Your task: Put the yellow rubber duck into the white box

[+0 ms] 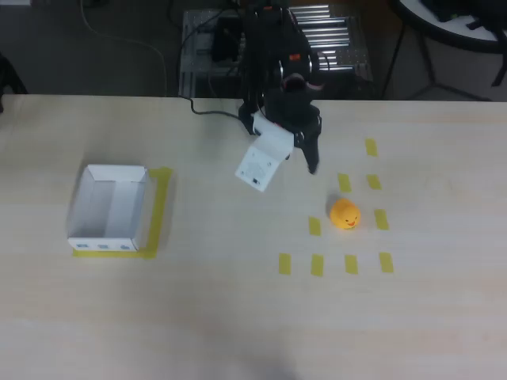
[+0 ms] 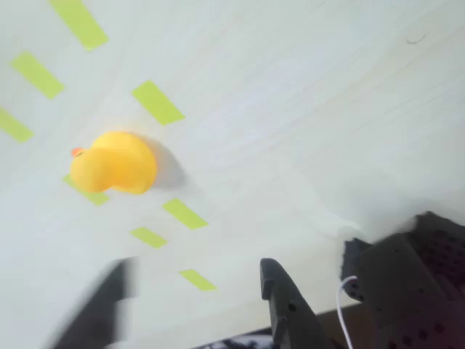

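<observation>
The duck needs to go into the white box [image 1: 111, 210], so my gripper needs to grab the head of the yellow rubber duck [image 1: 344, 214] next.
The yellow rubber duck [image 1: 344, 214] sits on the pale table among short yellow tape strips, right of centre in the overhead view. In the wrist view the duck [image 2: 115, 163] lies upper left, well ahead of the fingers. My gripper [image 1: 289, 166] hangs above the table, up and to the left of the duck, not touching it. It is open, and the wrist view shows nothing in the gripper [image 2: 192, 305]. The white box [image 1: 111, 210] stands open-topped at the left, far from the gripper, with blue marks on its near wall.
Yellow tape strips [image 1: 350, 264] form a loose grid around the duck. A yellow tape frame [image 1: 160, 207] borders the box. A white flat plate [image 1: 261, 162] hangs on the arm. Cables and metal racks [image 1: 329, 47] lie beyond the table's far edge.
</observation>
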`<action>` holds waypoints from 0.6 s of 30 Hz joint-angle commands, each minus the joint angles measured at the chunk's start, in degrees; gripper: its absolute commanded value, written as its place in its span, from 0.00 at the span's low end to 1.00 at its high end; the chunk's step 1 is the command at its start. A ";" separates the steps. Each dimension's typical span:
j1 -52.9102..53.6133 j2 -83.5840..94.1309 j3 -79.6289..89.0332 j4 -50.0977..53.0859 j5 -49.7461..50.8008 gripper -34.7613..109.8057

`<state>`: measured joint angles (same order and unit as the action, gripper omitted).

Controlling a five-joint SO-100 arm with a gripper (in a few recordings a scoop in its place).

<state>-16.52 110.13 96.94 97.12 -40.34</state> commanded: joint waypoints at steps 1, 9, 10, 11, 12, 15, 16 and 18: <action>-0.88 -4.13 -6.94 1.23 -3.34 0.73; -5.10 -18.54 -17.49 1.23 -3.25 0.72; -5.71 -20.74 -18.72 1.23 -2.81 0.72; -6.24 -22.76 -19.60 1.23 -2.72 0.72; -6.77 -24.61 -20.30 1.23 -2.72 0.72; -8.70 -29.18 -20.74 1.23 -2.72 0.71; -9.32 -30.59 -20.74 1.23 -2.46 0.71; -10.55 -33.40 -21.45 1.14 -1.58 0.70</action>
<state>-23.38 79.10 81.83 97.47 -42.80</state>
